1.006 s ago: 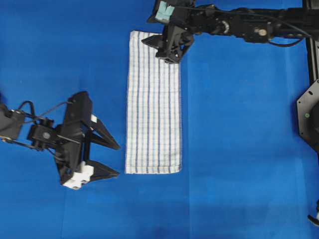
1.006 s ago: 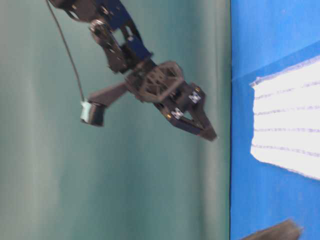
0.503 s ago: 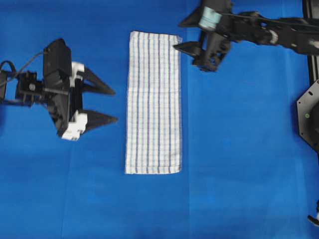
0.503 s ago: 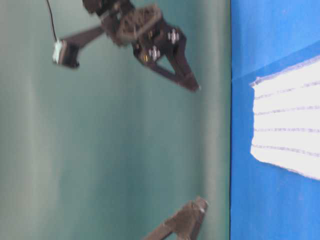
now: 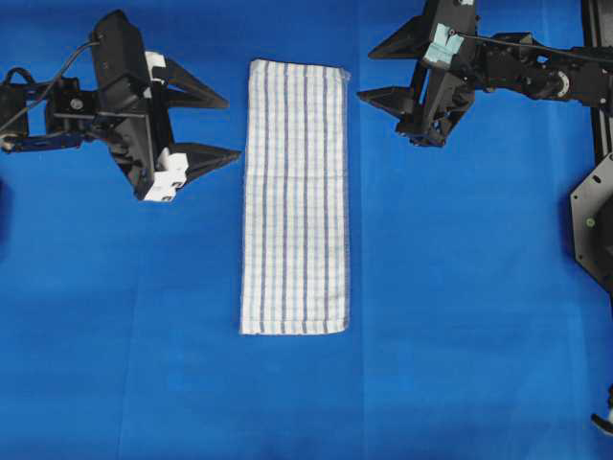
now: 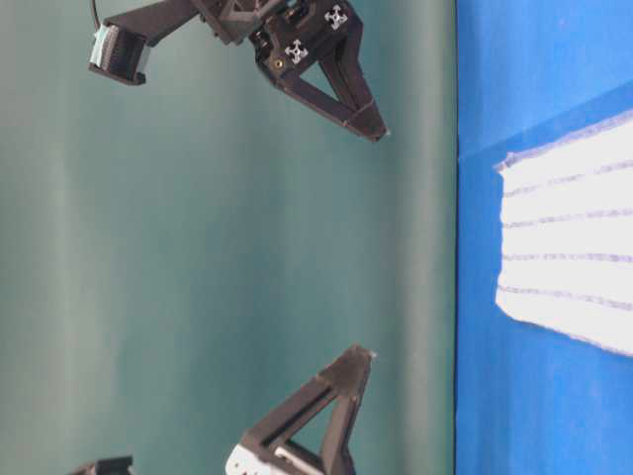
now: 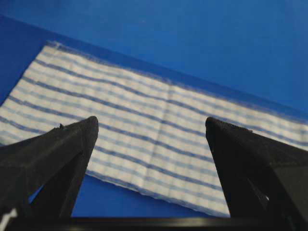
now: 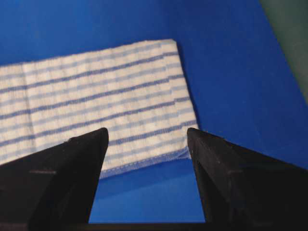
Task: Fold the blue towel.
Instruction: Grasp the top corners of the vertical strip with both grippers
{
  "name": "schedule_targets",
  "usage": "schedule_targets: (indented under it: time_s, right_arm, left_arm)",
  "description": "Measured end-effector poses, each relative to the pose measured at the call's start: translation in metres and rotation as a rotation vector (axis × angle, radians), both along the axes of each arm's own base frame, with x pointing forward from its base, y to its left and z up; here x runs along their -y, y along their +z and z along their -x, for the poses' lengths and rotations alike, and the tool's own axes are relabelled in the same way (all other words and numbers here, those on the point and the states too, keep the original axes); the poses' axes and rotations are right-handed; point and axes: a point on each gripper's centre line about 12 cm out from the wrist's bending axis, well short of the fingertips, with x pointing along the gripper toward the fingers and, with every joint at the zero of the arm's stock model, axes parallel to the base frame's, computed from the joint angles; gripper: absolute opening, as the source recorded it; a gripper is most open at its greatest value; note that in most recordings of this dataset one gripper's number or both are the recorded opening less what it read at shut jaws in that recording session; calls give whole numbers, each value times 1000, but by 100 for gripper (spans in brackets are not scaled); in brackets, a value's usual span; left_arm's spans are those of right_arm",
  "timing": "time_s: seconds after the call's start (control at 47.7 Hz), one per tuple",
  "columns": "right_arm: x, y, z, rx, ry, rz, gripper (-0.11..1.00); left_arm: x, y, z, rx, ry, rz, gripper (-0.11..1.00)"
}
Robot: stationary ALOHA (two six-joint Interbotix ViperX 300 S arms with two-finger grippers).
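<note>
I need to fold the towel, so I should grab it by its slightly curled far corner [image 5: 343, 75] with my right gripper next, as the rest of the cloth [image 5: 295, 206] is flat on the tabletop cover.
The towel [image 5: 294, 196], white with thin blue stripes, lies flat as a long narrow strip in the middle of the blue table cover. It also shows in the left wrist view [image 7: 144, 125], the right wrist view [image 8: 91, 96] and the table-level view [image 6: 569, 242]. My left gripper [image 5: 228, 126] is open and empty, raised to the left of the towel's far half, jaws pointing at it. My right gripper [image 5: 369, 72] is open and empty, raised to the right of the towel's far corner. Neither touches the towel.
The solid-blue table cover [image 5: 460, 287] spreads all round the towel. A black arm base [image 5: 594, 225] stands at the right edge. A green backdrop [image 6: 198, 247] fills the table-level view behind both grippers.
My right gripper has moved away from the towel's far corner and pulled off to the right, open. My left gripper has swung from the near left up to the far left.
</note>
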Motion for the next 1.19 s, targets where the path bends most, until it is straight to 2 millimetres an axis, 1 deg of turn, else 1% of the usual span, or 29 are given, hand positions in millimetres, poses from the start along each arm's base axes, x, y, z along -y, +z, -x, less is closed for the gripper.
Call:
schedule_targets:
  time_s: [0.105, 0.231, 0.461, 0.629, 0.734, 0.88, 1.195]
  right_arm:
    - [4, -7, -5, -13, -9, 0, 93]
    - [13, -19, -13, -35, -32, 1, 93]
    - [35, -52, -28, -91, -85, -2, 93]
    - [47, -76, -29, -131, -124, -13, 93]
    - [52, -87, -30, -144, -145, -15, 93]
    - [55, -99, -32, -160, -164, -19, 93]
    - [58, -117, -36, -182, -188, -46, 93]
  left_arm:
    - [-14, -6, -6, -25, 24, -19, 88]
    - [-40, -16, -12, -59, 72, -50, 87]
    - [-90, -43, -23, -131, 156, -83, 88]
    - [-113, -63, -27, -147, 198, -88, 88]
    - [-123, -77, -28, -150, 220, -87, 88]
    - [-129, -100, -30, -166, 231, -82, 88]
    - [-136, -125, -38, -185, 237, -75, 87]
